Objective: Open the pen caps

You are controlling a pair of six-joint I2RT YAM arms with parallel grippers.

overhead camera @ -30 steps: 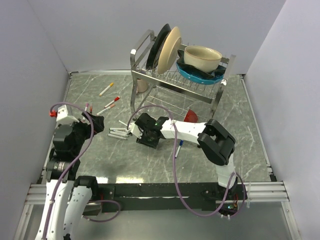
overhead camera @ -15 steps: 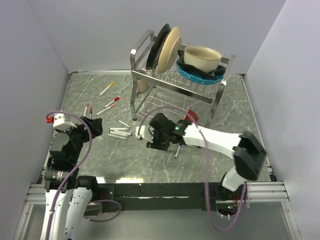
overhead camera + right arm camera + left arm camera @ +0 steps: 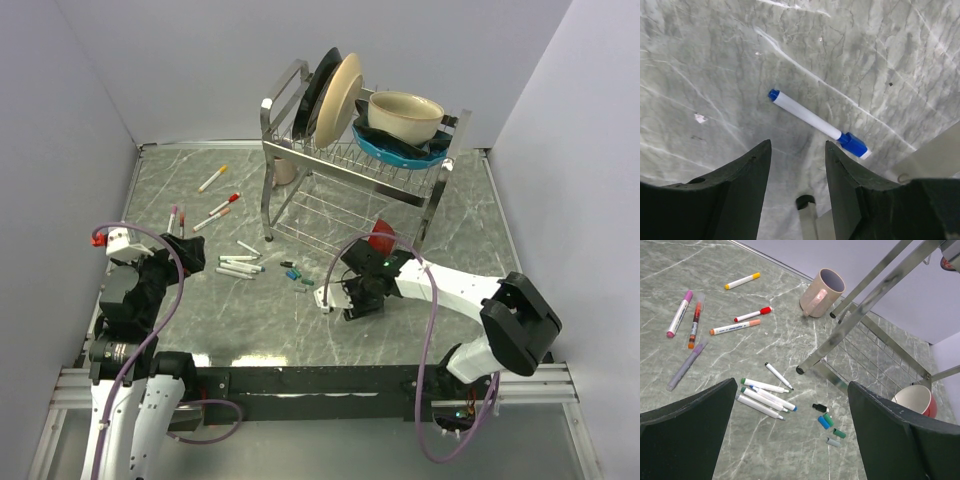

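I need to grab the pen's white body near the blue cap with my right gripper next, so the pen's opposite end stays free for my left gripper.
Several loose pen caps [image 3: 823,422] in black, blue, green and grey lie beside a group of uncapped white pens [image 3: 765,399], which also show in the top view [image 3: 240,266] with the loose caps [image 3: 297,275] to their right. Capped pens lie farther back: yellow [image 3: 742,281], red [image 3: 753,314], pink [image 3: 680,312]. My left gripper [image 3: 792,405] hangs wide open above the uncapped pens, holding nothing. My right gripper [image 3: 797,150] is open over a white pen [image 3: 807,117] whose blue cap [image 3: 854,144] is still on; nothing sits between its fingers. In the top view the right gripper [image 3: 352,300] hides that pen.
A metal dish rack [image 3: 350,150] with plates and bowls stands at the back, its legs reaching down close to the caps. A beige mug [image 3: 822,292] stands by a rack leg. A red bowl [image 3: 382,235] sits under the rack next to the right arm.
My right gripper has left the uncapped pens, moved right and nearer, and opened wider over the blue-capped pen, uncovering the loose caps. The left arm drew back slightly early on, then held still.
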